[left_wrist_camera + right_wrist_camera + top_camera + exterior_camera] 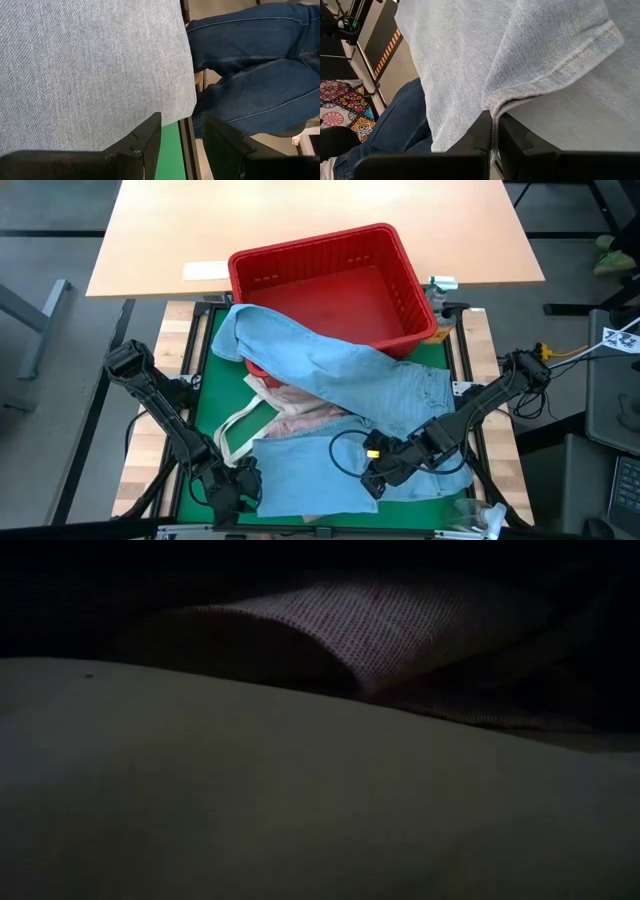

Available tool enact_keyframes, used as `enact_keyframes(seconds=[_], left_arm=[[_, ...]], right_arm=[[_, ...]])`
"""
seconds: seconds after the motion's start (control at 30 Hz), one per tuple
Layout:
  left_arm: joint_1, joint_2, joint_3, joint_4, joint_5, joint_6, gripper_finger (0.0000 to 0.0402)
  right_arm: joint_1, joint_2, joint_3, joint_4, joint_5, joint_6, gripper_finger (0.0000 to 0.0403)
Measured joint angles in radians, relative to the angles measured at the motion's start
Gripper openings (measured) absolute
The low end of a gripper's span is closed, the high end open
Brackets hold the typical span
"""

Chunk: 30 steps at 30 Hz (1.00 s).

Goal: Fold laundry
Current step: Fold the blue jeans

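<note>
I should open my right gripper now: the jeans' gathered hem at its fingers lies over the lower denim layer, so the jeans would rest there.
Light blue denim jeans [340, 365] trail from the red basket [330, 280] across the green mat, and one leg [300, 470] lies spread along the near edge. A mottled pink top [310, 412] lies under them. My right gripper [378, 478] [495, 120] is shut on the jeans at the near right. At the near left, my left gripper [235, 490] [182, 125] is open over the leg's near edge [100, 75], with green mat showing between its fingers. In the low view, cloth fills the frame. My right gripper pinches a gathered fold at the jeans' hemmed edge [492, 102] between its two fingers. It comes slanting down from the far right. The cloth bunches at the fingertips, and the rest of the leg lies spread beyond them. Whether my left gripper's finger [145, 135] touches the denim, I cannot tell.
A white tote bag [245, 430] lies under the jeans at centre left. The red basket stands at the mat's far side against a wooden table [300, 210]. A person in dark blue jeans [250, 65] stands just beyond the near edge.
</note>
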Motion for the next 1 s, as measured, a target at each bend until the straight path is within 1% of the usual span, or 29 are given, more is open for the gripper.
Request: enact_keyframes(seconds=[0.1,0.17,0.3,0.43,0.53,0.67,0.87,1.0], left_arm=[[0.0,0.0,0.0,0.0,0.0,0.0,0.0133],[0.0,0.0,0.0,0.0,0.0,0.001,0.0133],[0.0,0.0,0.0,0.0,-0.003,0.008,0.0133],[0.0,0.0,0.0,0.0,-0.047,0.014,0.0133],[0.0,-0.003,0.0,-0.001,-0.074,0.015,0.0133],[0.009,-0.037,0.0,-0.002,-0.069,0.015,0.0133],[0.01,-0.096,0.001,-0.002,-0.112,0.016,0.0133],[0.012,-0.106,0.002,-0.002,-0.134,0.019,0.0133]], right_arm=[[0.0,0.0,0.0,-0.005,-0.002,0.0,0.002],[0.0,0.0,0.0,-0.018,-0.005,0.0,0.0028],[0.0,0.0,0.0,-0.063,-0.034,0.002,0.0072],[0.0,0.0,0.0,-0.137,-0.04,0.004,0.0124],[-0.011,0.0,0.0,-0.164,-0.059,0.005,0.0143],[-0.053,0.0,0.0,-0.144,-0.162,0.002,0.0146],[-0.116,0.0,0.0,-0.143,-0.169,-0.096,0.0143],[-0.153,0.0,0.001,-0.22,-0.158,-0.194,0.0143]])
